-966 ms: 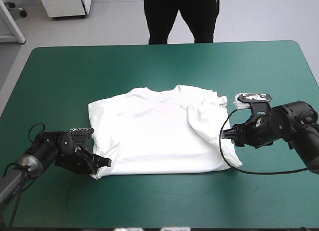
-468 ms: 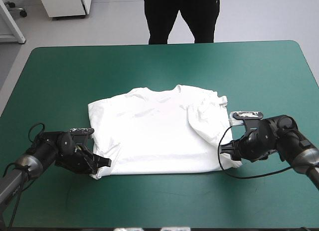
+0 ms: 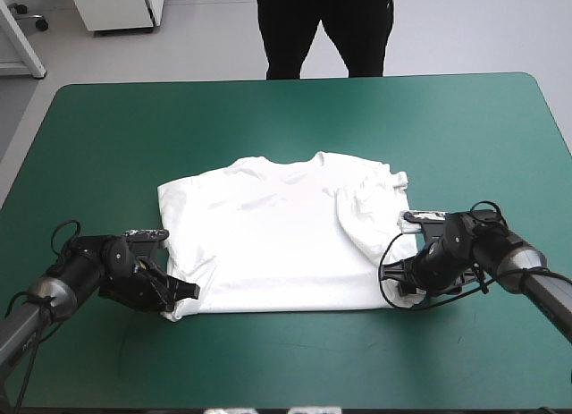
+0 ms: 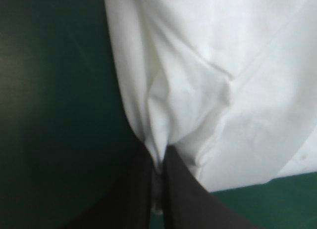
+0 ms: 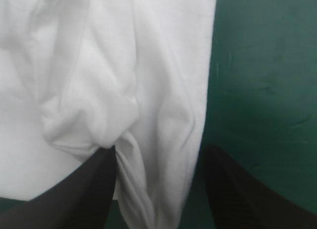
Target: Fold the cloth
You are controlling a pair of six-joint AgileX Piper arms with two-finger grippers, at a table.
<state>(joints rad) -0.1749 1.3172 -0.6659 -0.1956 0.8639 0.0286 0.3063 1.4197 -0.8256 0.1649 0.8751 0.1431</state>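
My right gripper grabs the white T-shirt's gathered corner fold [image 3: 409, 294] next, to fold the bottom of the T-shirt over its neckline half [image 3: 281, 171].
The white T-shirt [image 3: 277, 235] lies spread on the teal-green table, with a bunched fold near its right side. At the shirt's front left corner my left gripper [image 3: 183, 293] is shut on the T-shirt; in the left wrist view the white cloth [image 4: 198, 90] is pinched between the black fingers [image 4: 183, 194], with my left gripper [image 4: 158, 164] meeting at the middle. My right gripper [image 3: 407, 284] sits low at the front right corner. In the right wrist view my right gripper [image 5: 158, 164] stands open, its fingers [image 5: 84, 189] either side of the shirt's rolled corner [image 5: 143, 169].
Bare teal-green cover [image 3: 295, 360] runs along the table's front edge and beyond the shirt toward the far edge [image 3: 286, 81]. The shirt's neckline [image 3: 290, 159] faces the far edge.
My right arm has come down and toward the front, from beside the shirt's right edge to its front right corner. The left gripper has kept its hold and place.
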